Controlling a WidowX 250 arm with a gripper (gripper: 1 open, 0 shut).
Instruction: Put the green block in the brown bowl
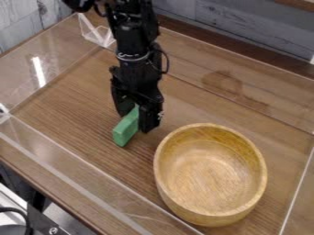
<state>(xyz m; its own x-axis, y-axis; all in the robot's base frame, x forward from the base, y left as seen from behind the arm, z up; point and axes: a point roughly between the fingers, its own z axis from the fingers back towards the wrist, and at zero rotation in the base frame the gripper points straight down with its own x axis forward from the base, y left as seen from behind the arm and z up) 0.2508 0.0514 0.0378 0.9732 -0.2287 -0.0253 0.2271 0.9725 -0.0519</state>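
Note:
The green block needs to go into the brown bowl [211, 173]. My gripper should grab the block by its short end [130, 116] next.
The green block [124, 129] lies flat on the wooden table, left of the brown bowl [211, 173]. My gripper [132, 117] hangs straight down over the block's far end, open, with one dark finger on each side of that end. Whether the fingers touch the block I cannot tell. The bowl sits empty at the front right, a short gap from the block.
A clear plastic wall [73, 165] runs around the table along the front and left edges. The black arm [132, 37] rises toward the back left. A grey plank wall [245, 23] stands behind the table.

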